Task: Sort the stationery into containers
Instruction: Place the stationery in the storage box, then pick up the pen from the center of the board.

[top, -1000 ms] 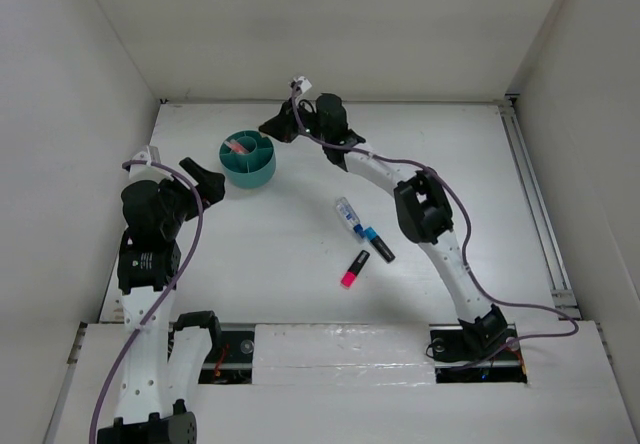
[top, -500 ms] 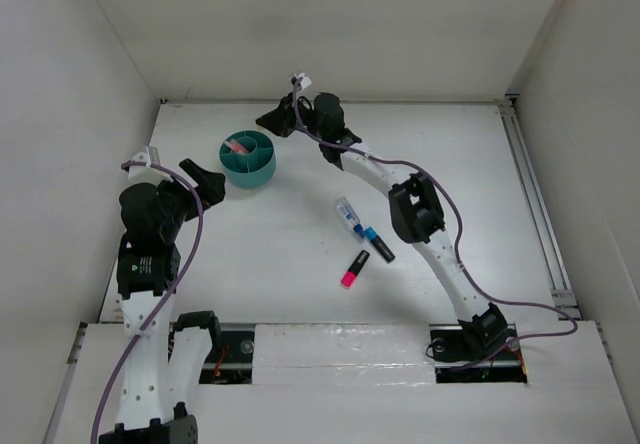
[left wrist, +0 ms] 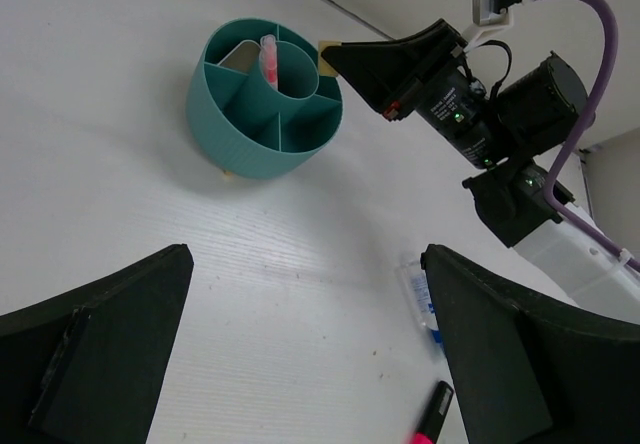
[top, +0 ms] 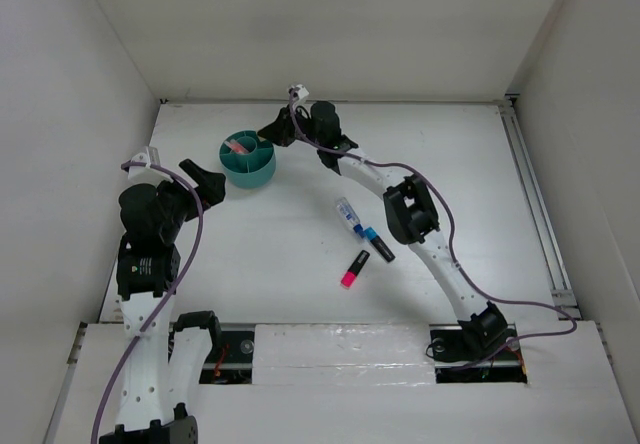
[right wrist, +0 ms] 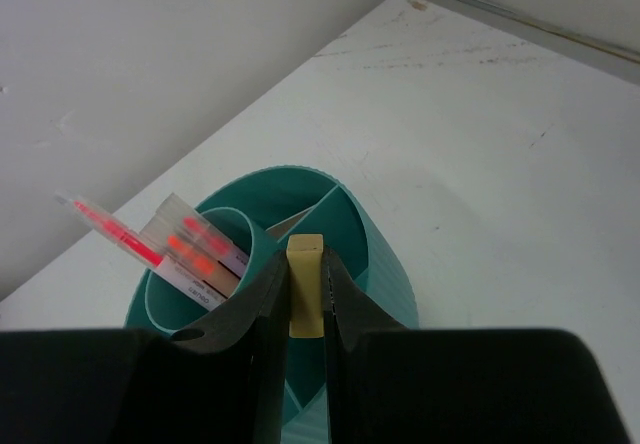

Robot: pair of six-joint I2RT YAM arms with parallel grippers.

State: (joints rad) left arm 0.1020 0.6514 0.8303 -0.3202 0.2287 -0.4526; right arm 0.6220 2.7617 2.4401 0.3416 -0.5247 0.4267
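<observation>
The small tan piece (right wrist: 304,282) hangs inside the tub's rim, over an open outer section, and would end in the tub, so my right gripper should open now.
The round teal tub (top: 248,159) stands at the back left, with salmon-pink pens (right wrist: 175,244) leaning in its central ring. My right gripper (right wrist: 305,299) is shut on a small tan piece (right wrist: 304,282) and holds it just above the tub's rim; it also shows in the left wrist view (left wrist: 345,56). My left gripper (top: 203,179) is open and empty, to the left of the tub (left wrist: 262,99). On the table lie a clear-blue tube (top: 347,212), a blue-black marker (top: 377,243) and a pink highlighter (top: 354,269).
White walls enclose the table on three sides. A metal rail (top: 535,199) runs along the right edge. The right arm (top: 410,214) stretches diagonally across the middle, right beside the tube and marker.
My right gripper has come down a little at the tub's rim, still holding the tan piece. The left arm has not moved.
</observation>
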